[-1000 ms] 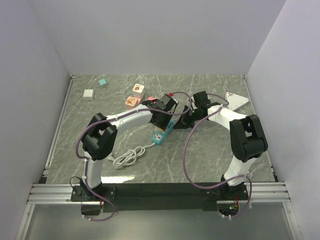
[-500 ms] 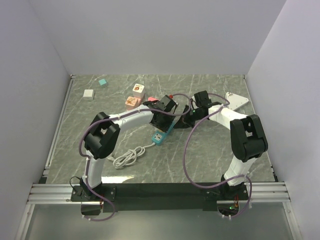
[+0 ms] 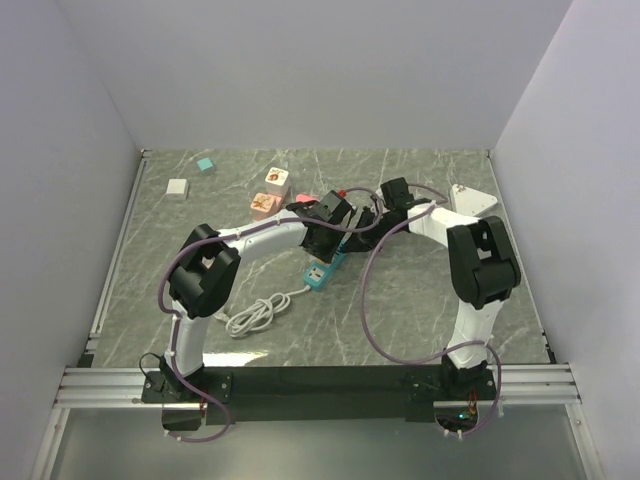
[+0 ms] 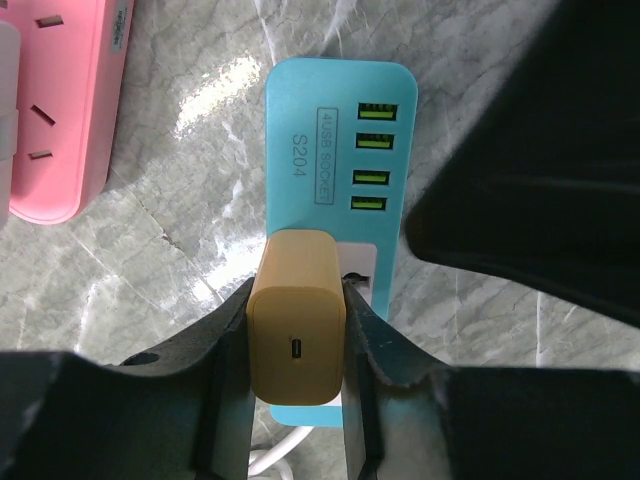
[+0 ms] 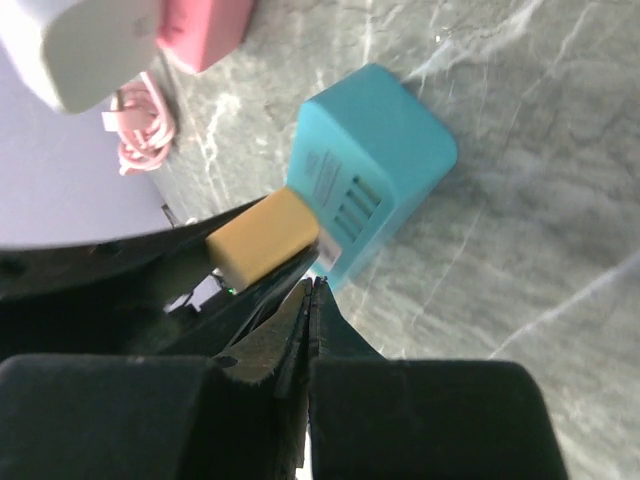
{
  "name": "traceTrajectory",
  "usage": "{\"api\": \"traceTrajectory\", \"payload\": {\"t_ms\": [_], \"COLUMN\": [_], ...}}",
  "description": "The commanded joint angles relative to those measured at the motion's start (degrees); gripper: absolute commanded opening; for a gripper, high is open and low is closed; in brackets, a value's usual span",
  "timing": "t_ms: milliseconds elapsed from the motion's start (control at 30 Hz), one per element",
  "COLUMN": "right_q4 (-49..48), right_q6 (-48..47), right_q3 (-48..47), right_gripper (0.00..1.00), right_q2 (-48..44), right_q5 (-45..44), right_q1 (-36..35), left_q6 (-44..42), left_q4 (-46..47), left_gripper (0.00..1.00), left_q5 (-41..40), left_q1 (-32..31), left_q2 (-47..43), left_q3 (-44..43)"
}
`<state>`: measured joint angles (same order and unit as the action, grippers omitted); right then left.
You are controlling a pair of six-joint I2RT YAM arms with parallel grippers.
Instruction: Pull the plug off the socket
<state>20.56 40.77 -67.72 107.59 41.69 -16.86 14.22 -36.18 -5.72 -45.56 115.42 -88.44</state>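
My left gripper's fingers are shut on both sides of the tan plug, so the plug would come up out of the teal power strip (image 3: 325,267) if I lifted that gripper now.
A tan plug (image 4: 297,330) stands in the teal power strip (image 4: 345,140), which lies on the marble table. My left gripper (image 4: 297,335) is shut on the plug, one finger on each side. In the right wrist view the plug (image 5: 262,237) sits against the teal strip (image 5: 375,165). My right gripper (image 5: 312,290) is shut with nothing between its fingers, its tips right beside the strip's plug end. From above, the strip (image 3: 325,267) shows below both grippers, the left (image 3: 330,222) and the right (image 3: 375,222).
A pink power strip (image 4: 60,110) lies left of the teal one, with a pink cable (image 5: 140,130) and a white adapter (image 5: 80,40). A white cord (image 3: 255,313) coils toward the front. Small blocks (image 3: 270,190) and a white triangular piece (image 3: 475,202) lie at the back.
My right arm has swung left, bringing its shut gripper closer to the left gripper over the teal strip. The left gripper has shifted slightly, still on the plug.
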Motion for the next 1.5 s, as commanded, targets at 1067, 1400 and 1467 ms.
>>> {"api": "traceTrajectory", "payload": {"t_ms": [1067, 1400, 1467], "right_q4": [9.6, 8.89, 8.54], "right_q6": [-1.75, -2.8, -2.89], "right_q3": [-1.8, -2.5, -2.5], "right_gripper": [0.0, 0.0, 0.0], "right_q2": [12.73, 10.45, 8.96], "right_q5": [-21.22, -17.0, -15.95], "right_q1": [-6.6, -6.43, -6.43], "left_q6": [4.5, 4.33, 4.41], "left_q4": [-11.53, -12.87, -12.16], "left_gripper": [0.0, 0.0, 0.0], "left_q5": [-2.01, -4.4, -2.73], "left_q1": [0.12, 17.32, 24.51], "left_q2": [-5.63, -18.29, -18.65], "left_q3": [-13.24, -12.81, -13.07]}}
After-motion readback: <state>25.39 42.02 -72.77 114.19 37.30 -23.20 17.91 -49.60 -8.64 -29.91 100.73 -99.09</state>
